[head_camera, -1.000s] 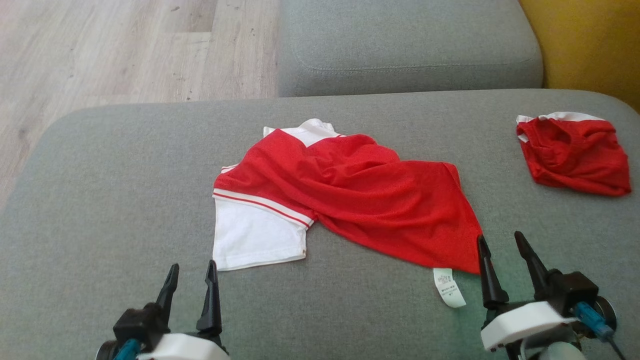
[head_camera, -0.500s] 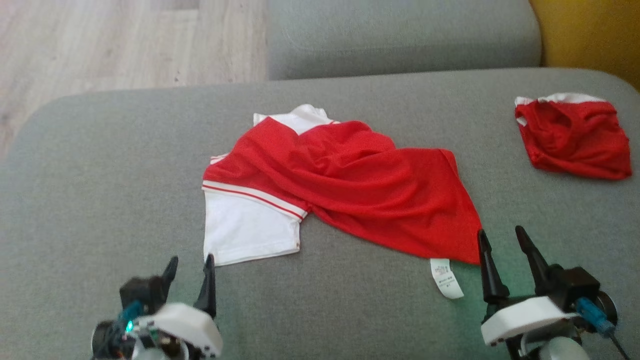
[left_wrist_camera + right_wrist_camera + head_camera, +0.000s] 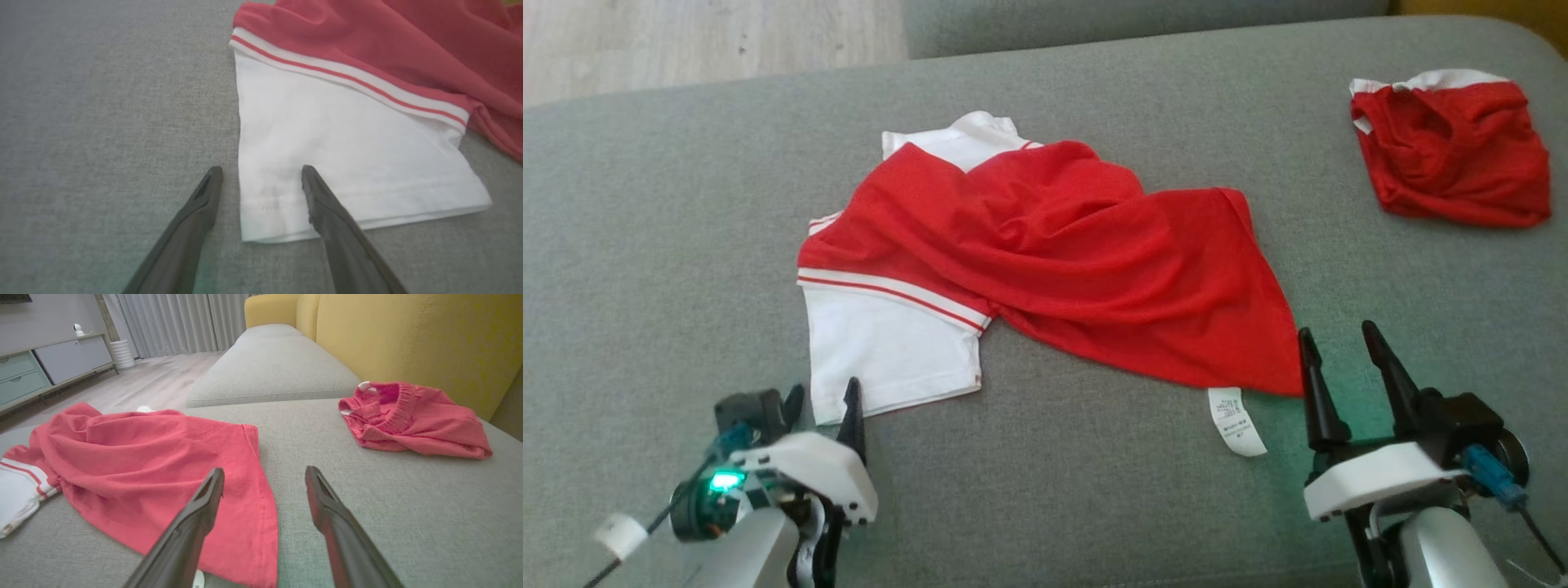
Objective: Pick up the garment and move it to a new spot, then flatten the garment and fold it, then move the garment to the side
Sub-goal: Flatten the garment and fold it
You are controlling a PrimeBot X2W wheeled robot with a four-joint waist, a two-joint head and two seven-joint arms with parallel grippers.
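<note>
I need to spread out the red shirt's hem corner side next, so I should grab the red shirt's hem corner beside the white care label with my right gripper to spread out its crumpled body (image 3: 1072, 240) (image 3: 132, 455).
The garment (image 3: 1054, 253), a red shirt with white sleeves, lies crumpled across the middle of the grey sofa cushion (image 3: 670, 245). Its white care label (image 3: 1236, 420) sticks out at the near hem. My left gripper (image 3: 823, 394) is open and angled down at the near corner of the white sleeve (image 3: 347, 155). In the left wrist view that gripper (image 3: 262, 169) has one finger over the sleeve and the other over bare cushion. My right gripper (image 3: 1337, 332) stands open just right of the red hem corner. In the right wrist view that gripper (image 3: 265, 470) frames the hem edge of the garment (image 3: 163, 457).
A second red piece of clothing (image 3: 1450, 151) lies bunched at the cushion's far right, also seen as the red bundle (image 3: 408, 416). A yellow sofa back (image 3: 408, 339) rises behind it. Another grey cushion (image 3: 269, 367) lies beyond, and wooden floor (image 3: 686, 41) lies to the far left.
The head camera has tilted down, so the whole picture has shifted. My left gripper has pitched downward and come up to the white sleeve's near corner. The right gripper has stayed put, still open.
</note>
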